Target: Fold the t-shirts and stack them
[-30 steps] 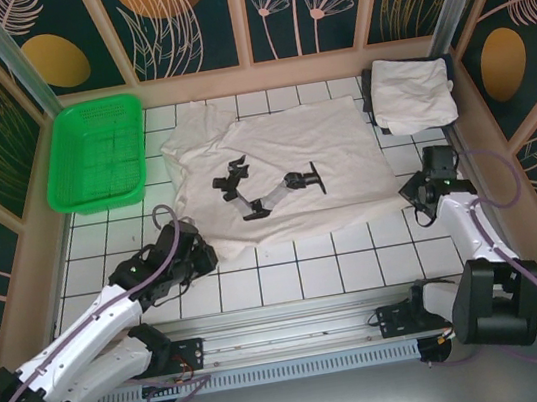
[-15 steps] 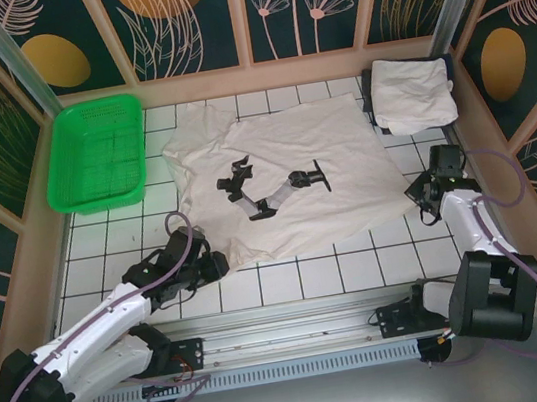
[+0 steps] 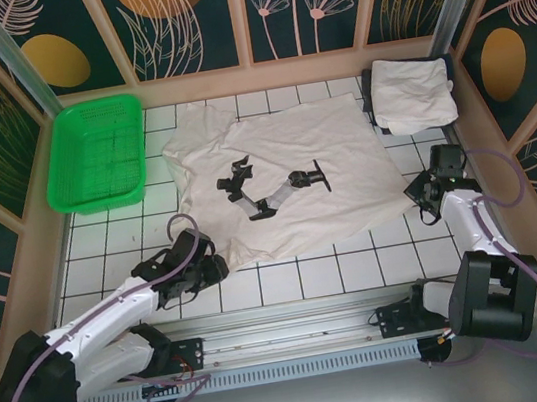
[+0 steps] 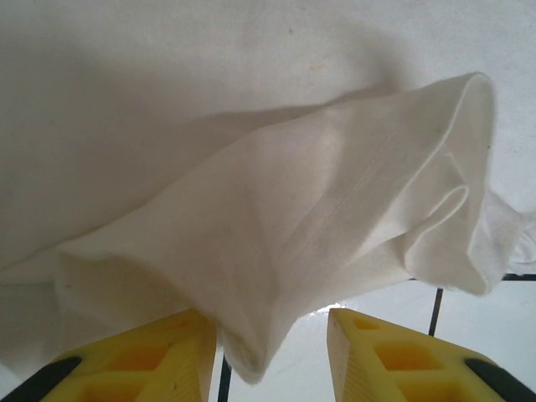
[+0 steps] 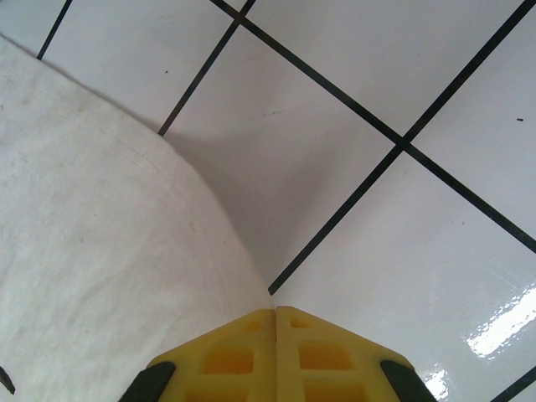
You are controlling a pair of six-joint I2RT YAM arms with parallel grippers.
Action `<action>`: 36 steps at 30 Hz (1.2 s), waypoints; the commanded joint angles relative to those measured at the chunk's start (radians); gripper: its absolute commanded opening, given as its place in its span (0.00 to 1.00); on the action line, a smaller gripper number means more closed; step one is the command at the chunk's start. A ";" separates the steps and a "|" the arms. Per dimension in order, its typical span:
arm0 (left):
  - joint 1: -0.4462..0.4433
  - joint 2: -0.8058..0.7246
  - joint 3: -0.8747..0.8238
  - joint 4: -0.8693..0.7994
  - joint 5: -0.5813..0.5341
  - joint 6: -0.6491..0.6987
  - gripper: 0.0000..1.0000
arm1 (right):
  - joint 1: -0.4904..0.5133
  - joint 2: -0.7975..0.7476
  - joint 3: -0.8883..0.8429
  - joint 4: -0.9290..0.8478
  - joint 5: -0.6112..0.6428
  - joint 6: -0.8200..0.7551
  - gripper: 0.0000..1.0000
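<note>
I will fold the t-shirt's near side over, so my left gripper will next grab the t-shirt by its bunched near corner (image 3: 229,263) (image 4: 253,342), opposite the right gripper's edge of the t-shirt.
An off-white t-shirt (image 3: 330,141) with a black print lies spread flat on the white tiles. My left gripper (image 3: 220,266) sits at its near left corner, open. In the left wrist view a bunched corner of the t-shirt (image 4: 293,234) droops between the yellow fingers (image 4: 134,360) of the left gripper (image 4: 272,356), which are apart. My right gripper (image 3: 417,191) is at the shirt's right edge. Its yellow fingertips (image 5: 276,316) are pressed together, and the t-shirt's edge (image 5: 100,251) rises off the tile to them. A second, folded t-shirt (image 3: 412,94) rests at the back right corner.
A green mesh basket (image 3: 97,153) stands at the back left. Painted walls close in the tiled floor (image 3: 300,277) on three sides. A metal rail (image 3: 296,318) with the arm bases runs along the near edge.
The left gripper has opened and let go of the shirt's near left corner. The shirt shifted right and lies flatter than a second ago; the right gripper stayed shut.
</note>
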 commanded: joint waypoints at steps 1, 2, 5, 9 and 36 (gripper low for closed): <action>-0.003 0.026 -0.015 0.039 0.012 -0.003 0.35 | -0.010 -0.001 -0.015 0.019 -0.013 -0.021 0.00; -0.003 0.022 -0.021 0.052 0.017 0.002 0.29 | -0.011 -0.001 -0.015 0.017 -0.014 -0.022 0.00; -0.003 -0.033 -0.022 0.052 -0.014 -0.014 0.04 | -0.012 -0.009 -0.007 0.006 -0.020 -0.026 0.00; 0.000 -0.144 0.043 -0.046 -0.143 -0.040 0.00 | -0.011 -0.042 0.018 -0.027 -0.023 -0.030 0.00; 0.293 0.604 0.735 0.001 -0.372 0.402 0.00 | 0.092 0.523 0.383 0.099 -0.110 -0.039 0.00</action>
